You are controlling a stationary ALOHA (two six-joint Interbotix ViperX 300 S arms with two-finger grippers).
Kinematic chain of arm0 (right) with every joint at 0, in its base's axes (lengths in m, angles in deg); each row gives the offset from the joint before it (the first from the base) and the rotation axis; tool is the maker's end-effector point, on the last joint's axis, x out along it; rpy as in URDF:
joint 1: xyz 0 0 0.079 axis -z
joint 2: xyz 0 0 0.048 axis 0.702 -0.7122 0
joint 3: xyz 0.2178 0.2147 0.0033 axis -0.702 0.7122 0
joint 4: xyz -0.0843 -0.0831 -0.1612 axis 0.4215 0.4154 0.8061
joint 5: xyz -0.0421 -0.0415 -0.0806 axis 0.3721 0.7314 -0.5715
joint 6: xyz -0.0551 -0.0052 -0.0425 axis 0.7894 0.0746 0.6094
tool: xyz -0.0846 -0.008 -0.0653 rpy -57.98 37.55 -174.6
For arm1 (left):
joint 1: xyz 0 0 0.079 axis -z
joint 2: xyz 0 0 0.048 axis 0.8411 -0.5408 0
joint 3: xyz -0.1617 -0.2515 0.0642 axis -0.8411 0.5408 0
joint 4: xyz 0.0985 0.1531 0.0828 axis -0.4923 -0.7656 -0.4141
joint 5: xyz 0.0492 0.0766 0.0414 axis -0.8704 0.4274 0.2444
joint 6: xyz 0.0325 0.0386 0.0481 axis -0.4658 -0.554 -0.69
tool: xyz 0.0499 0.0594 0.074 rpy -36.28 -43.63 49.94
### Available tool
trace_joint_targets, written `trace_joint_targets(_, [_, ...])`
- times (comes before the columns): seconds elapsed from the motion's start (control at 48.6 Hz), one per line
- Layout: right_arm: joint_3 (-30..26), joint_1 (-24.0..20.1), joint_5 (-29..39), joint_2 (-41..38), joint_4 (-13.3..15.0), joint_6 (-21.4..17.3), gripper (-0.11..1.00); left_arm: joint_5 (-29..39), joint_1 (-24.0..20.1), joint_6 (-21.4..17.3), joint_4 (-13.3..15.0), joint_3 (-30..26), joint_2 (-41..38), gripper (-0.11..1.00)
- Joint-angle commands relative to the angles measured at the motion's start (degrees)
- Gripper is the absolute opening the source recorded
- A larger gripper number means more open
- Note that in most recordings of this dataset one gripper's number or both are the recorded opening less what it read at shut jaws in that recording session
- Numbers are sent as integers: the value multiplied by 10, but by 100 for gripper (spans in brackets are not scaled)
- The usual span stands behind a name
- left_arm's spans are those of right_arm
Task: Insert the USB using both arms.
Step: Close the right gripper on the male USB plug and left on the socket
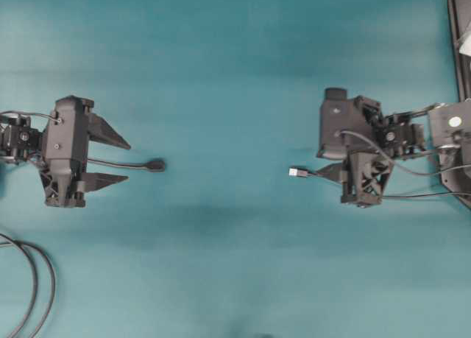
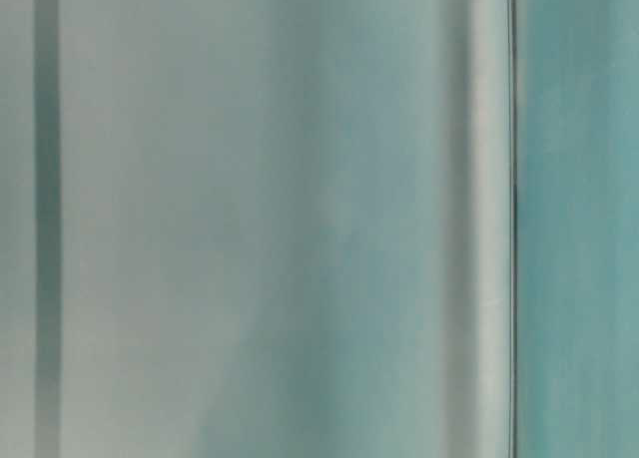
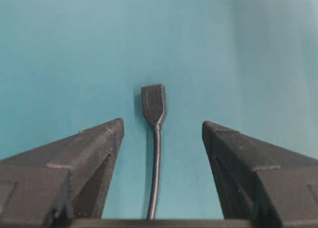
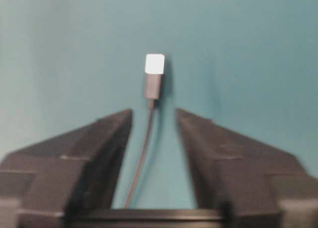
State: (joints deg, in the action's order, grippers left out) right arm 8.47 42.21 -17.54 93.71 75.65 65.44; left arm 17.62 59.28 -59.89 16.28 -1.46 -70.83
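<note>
I should grip the socket by its black body (image 1: 154, 166) with my left gripper next. The socket's opening then stays free to take the USB plug (image 1: 297, 172).
The USB (image 1: 296, 172), a small plug with a silver-white tip and a short black body, lies on the teal table right of centre. In the right wrist view the USB (image 4: 154, 74) sits just beyond my right gripper (image 4: 154, 111). That gripper is open, and the thin cable runs back between its fingers without being pinched. From overhead, my right gripper (image 1: 320, 163) is partly hidden under its wrist housing. My left gripper (image 1: 129, 163) is wide open around a thin cable ending in an all-black socket (image 1: 156, 164). The socket (image 3: 154, 104) lies past the left gripper (image 3: 162, 122), touching neither finger.
Thicker dark cables (image 1: 33, 279) loop at the table's lower left. A black frame edge (image 1: 456, 29) runs down the upper right. A bare stretch of teal table (image 1: 221, 169) separates socket and plug. The table-level view shows only blurred pale teal surfaces.
</note>
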Motion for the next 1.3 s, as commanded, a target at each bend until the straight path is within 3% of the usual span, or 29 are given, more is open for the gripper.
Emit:
trace_joint_targets(0.0, [-21,-1,-5,-19,1,0,52,-6,-1,-2,3,-6,-1,75])
trace_joint_targets(0.391, [-55,-3,-5,-98,1,-1,50,-4,-1,5,2,-11,-4,77])
trace_joint_targets(1.275, [-71,-17,22,-155,7,-4,49,-1,-1,2,2,-10,-4,76])
